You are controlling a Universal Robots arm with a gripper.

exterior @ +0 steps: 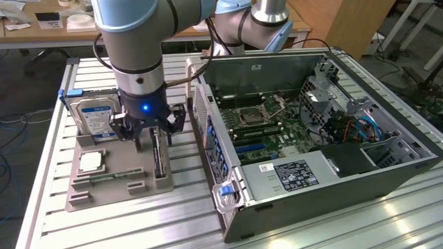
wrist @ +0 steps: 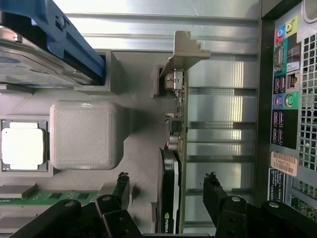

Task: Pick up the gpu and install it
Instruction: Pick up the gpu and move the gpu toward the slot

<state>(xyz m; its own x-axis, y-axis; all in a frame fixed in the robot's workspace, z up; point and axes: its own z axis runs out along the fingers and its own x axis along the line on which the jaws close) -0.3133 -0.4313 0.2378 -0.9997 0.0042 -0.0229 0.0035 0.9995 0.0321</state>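
Observation:
The gripper reaches the GPU next and grabs its upper edge [exterior: 155, 137], which stands up free, since the holder tray's slot [exterior: 164, 182] encloses the GPU's lower edge.
The gpu [exterior: 159, 153] stands on its long edge in a slot of the grey holder tray [exterior: 104, 197], with its silvery end bracket [wrist: 185, 52] at the far end. My gripper [exterior: 153, 129] hangs just above it, open. In the wrist view the gpu [wrist: 177, 148] runs between the two black fingertips [wrist: 121, 186], and neither tip touches it. The gripper [wrist: 167, 188] holds nothing.
On the same tray stand a silver hard drive with a blue label [exterior: 93, 116], a processor chip [exterior: 92, 162] and a green memory stick [exterior: 111, 176]. The open computer case [exterior: 387, 176] lies to the exterior view's right, its motherboard [exterior: 260, 119] exposed, on a slatted metal table [exterior: 104, 228].

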